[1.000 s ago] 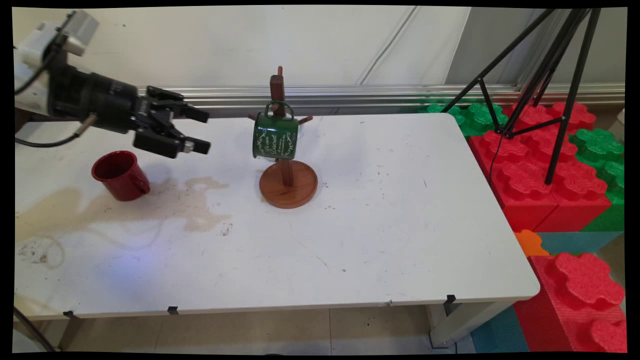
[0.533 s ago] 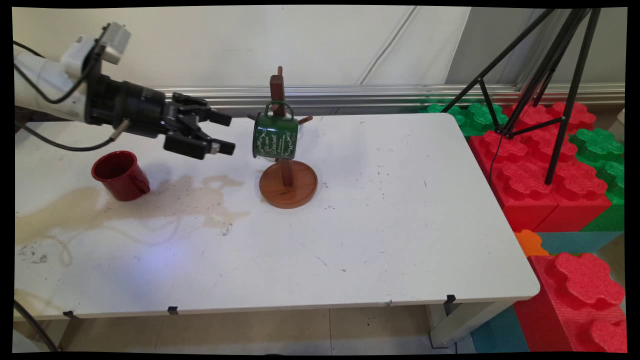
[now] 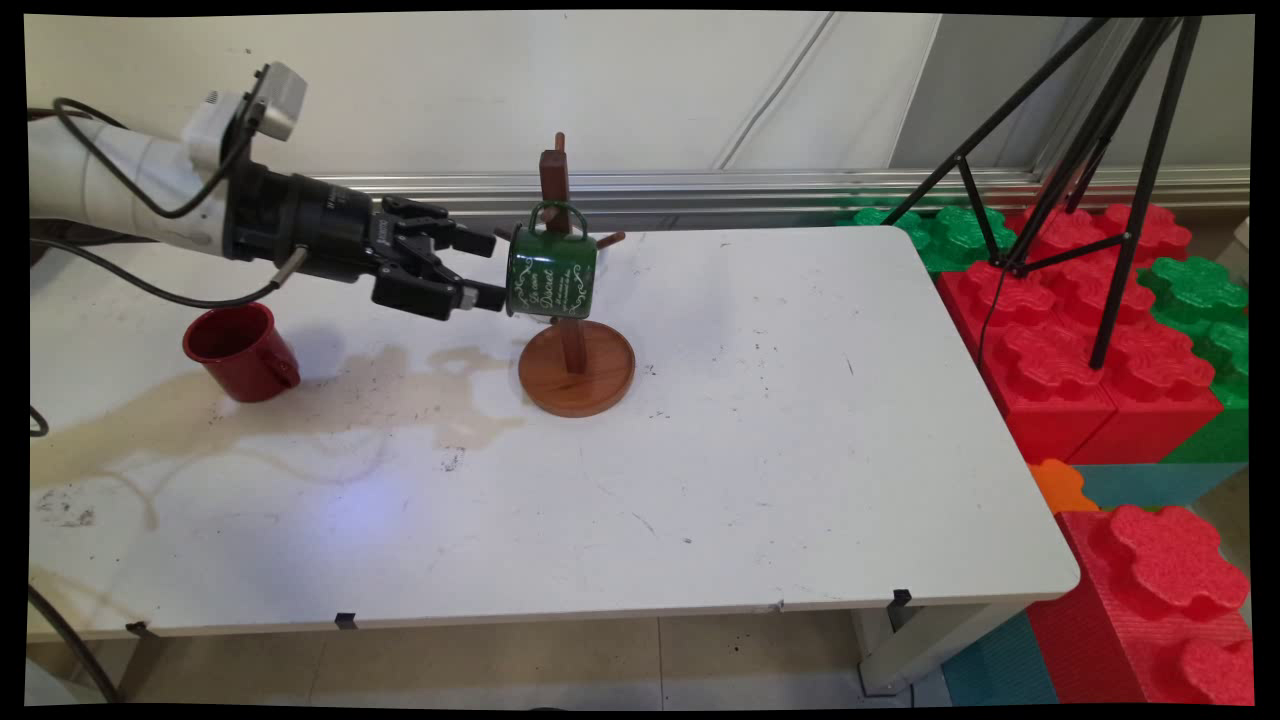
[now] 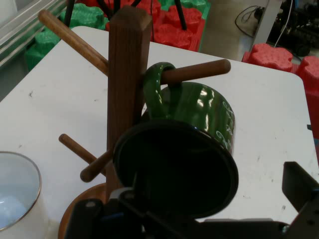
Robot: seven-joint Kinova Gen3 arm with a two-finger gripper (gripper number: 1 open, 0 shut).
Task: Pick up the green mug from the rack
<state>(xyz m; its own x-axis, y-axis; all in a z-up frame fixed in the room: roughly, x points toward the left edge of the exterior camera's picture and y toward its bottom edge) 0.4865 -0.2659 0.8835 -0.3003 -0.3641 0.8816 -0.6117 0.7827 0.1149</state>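
Note:
I will lift the green mug off the wooden mug tree (image 3: 576,368), so my gripper will next grab the mug by its open rim (image 3: 513,294).
A green enamel mug (image 3: 552,275) hangs by its handle from a peg of a wooden mug tree (image 3: 576,368) near the table's middle. My gripper (image 3: 495,270) is open and reaches in level from the left. Its fingertips stand right at the mug's left edge, one above and one below. In the hand view the green mug (image 4: 199,114) fills the centre with its dark round end toward the hand. Its handle loops over a peg (image 4: 197,71) beside the tree's post (image 4: 127,84). One finger (image 4: 300,190) shows to the mug's right.
A red mug (image 3: 240,350) stands on the table (image 3: 800,450) at the left, under the arm, beside the arm's brownish shadow (image 3: 300,410). A white cup (image 4: 17,196) shows in the hand view next to the tree's base. A black tripod (image 3: 1110,150) and foam blocks (image 3: 1080,340) stand off the table's right end.
The open gripper has travelled to the right, from above the red mug up to the green mug's left side. The mugs and the tree have not moved.

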